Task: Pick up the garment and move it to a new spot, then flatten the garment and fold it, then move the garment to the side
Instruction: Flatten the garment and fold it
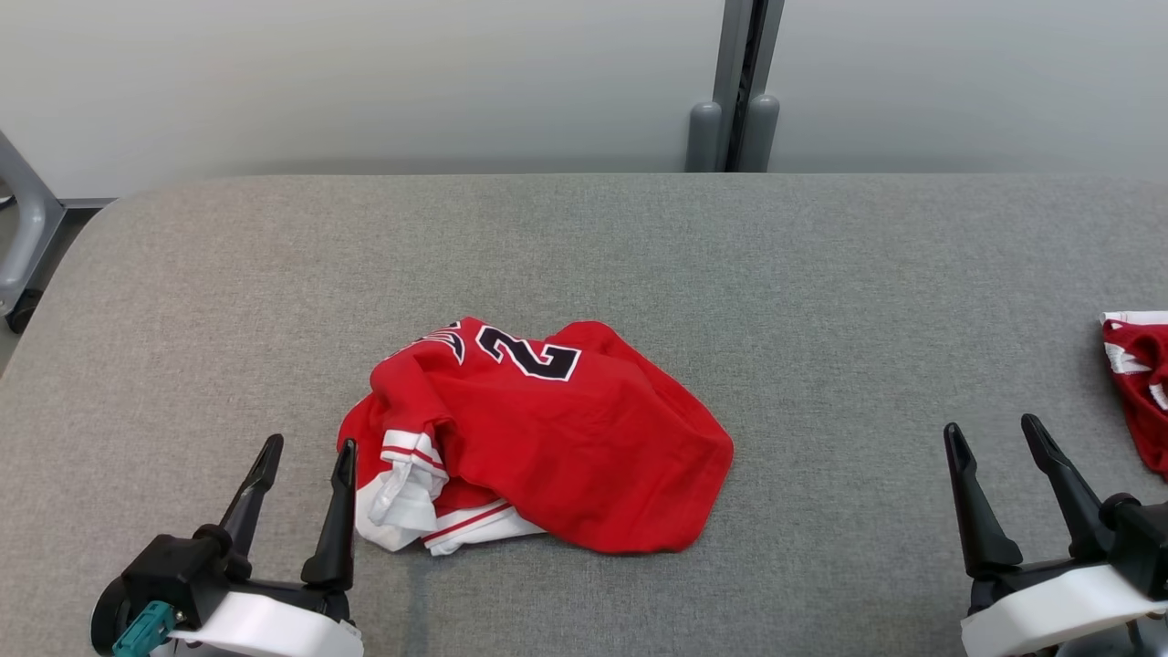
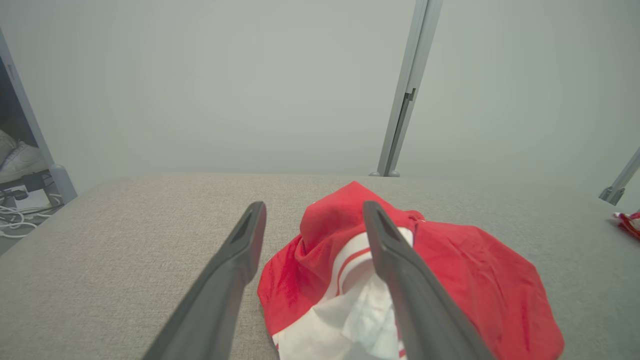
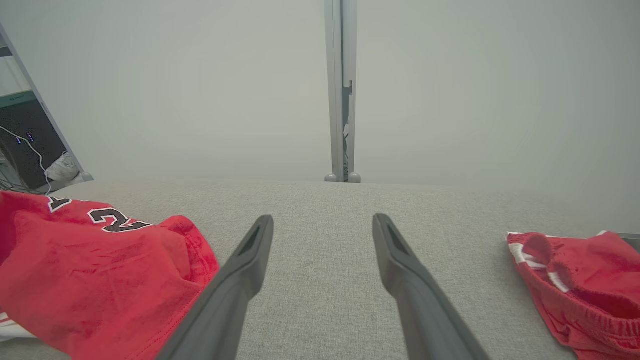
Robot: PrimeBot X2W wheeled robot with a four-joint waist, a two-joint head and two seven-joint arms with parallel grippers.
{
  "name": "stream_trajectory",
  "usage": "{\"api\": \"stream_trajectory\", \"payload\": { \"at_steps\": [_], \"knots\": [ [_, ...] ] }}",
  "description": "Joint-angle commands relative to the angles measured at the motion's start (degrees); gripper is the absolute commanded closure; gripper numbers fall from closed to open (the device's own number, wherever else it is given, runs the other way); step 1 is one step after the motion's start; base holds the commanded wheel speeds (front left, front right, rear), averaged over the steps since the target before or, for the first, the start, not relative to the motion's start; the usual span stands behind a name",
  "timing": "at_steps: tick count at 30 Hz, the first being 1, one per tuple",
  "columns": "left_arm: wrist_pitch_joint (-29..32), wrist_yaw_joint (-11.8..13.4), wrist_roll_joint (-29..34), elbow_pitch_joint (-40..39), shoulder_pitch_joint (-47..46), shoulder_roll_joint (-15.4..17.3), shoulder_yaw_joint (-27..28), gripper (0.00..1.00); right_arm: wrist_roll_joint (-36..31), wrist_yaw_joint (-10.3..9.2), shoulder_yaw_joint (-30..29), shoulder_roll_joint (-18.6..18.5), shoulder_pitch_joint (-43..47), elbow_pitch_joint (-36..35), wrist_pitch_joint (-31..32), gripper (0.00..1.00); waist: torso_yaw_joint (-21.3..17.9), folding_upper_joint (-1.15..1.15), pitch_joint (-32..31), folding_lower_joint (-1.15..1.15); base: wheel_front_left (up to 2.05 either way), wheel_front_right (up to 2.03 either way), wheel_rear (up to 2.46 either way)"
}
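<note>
The red body (image 1: pixel 613 449) is slack, and the garment's white edge (image 1: pixel 410 482) stands up in a fold, so my left gripper needs to pinch the garment there next.
A crumpled red garment (image 1: pixel 547 438) with white trim and a black number lies in a heap at the middle of the grey table (image 1: pixel 584 246). My left gripper (image 1: pixel 306 461) stands open at the lower left, its right finger just at the heap's left edge. In the left wrist view the garment (image 2: pixel 475 280) lies right beyond the left gripper (image 2: pixel 314 212), whose fingers hold nothing. My right gripper (image 1: pixel 993 436) is open at the lower right, well apart from the heap. In the right wrist view the garment (image 3: pixel 90 270) sits at the left of the open right gripper (image 3: pixel 322 224).
A second red garment with white trim (image 1: pixel 1139 383) lies at the table's right edge, just past my right gripper, also seen as red cloth (image 3: pixel 580 285) in the right wrist view. A grey post (image 1: pixel 735 119) rises behind the table. A grey frame leg (image 1: pixel 23 228) stands at the far left.
</note>
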Motion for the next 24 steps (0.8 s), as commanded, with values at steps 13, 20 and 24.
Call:
{"api": "stream_trajectory", "payload": {
  "at_steps": [13, 20, 24],
  "knots": [
    [-1.4, -0.7, 0.4, 0.2, -4.2, -0.6, -0.2, 0.00, -2.4, -0.01, 10.0, -3.6, -4.1, 2.2, 3.1, 0.00, 3.7, 0.00, 4.1, 0.00, 0.00, 0.00, 0.00],
    [-2.1, -1.4, 0.7, 1.3, -5.8, -1.8, -0.1, 0.00, -0.3, -0.01, 20.9, -4.9, -7.6, 9.6, 3.9, 0.00, 6.7, 0.00, 6.7, 0.00, 0.00, 0.00, 0.00],
    [-2.3, -1.9, 1.0, 1.9, -6.7, -2.6, 0.0, 0.00, 1.0, -0.01, 24.4, -5.2, -9.2, 14.5, 3.4, 0.00, 8.0, 0.00, 8.1, 0.00, 0.00, 0.00, 0.00]
  ]
}}
